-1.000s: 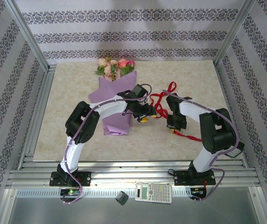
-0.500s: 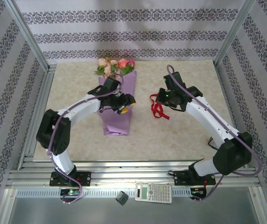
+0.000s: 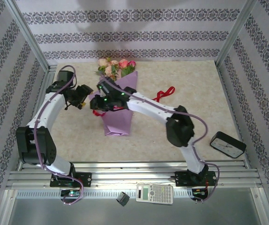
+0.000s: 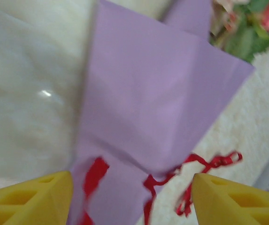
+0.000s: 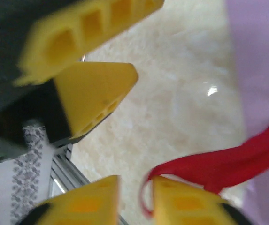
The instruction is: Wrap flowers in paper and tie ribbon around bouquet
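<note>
My left gripper is to tie the bouquet, so it needs to grab the red ribbon next where it crosses the middle of the paper cone.
The bouquet lies at the back middle of the table, flowers sticking out of the purple paper cone. The red ribbon trails right of the cone and crosses it to the left edge. My right arm reaches over the cone; the right gripper sits at its left edge. In the right wrist view the right gripper has its jaws slightly parted, with the ribbon curling against the right finger. My left gripper hovers just left of it. The left gripper is open wide over paper and ribbon.
A black clock lies at the table's front right. A calculator and a small black clip rest on the front rail. Metal frame posts and patterned walls close in the sides and back.
My right arm swung from the right side across the bouquet to its left edge, bringing ribbon over the paper, and its jaws parted. The left gripper drew off the cone leftward and opened wider.
</note>
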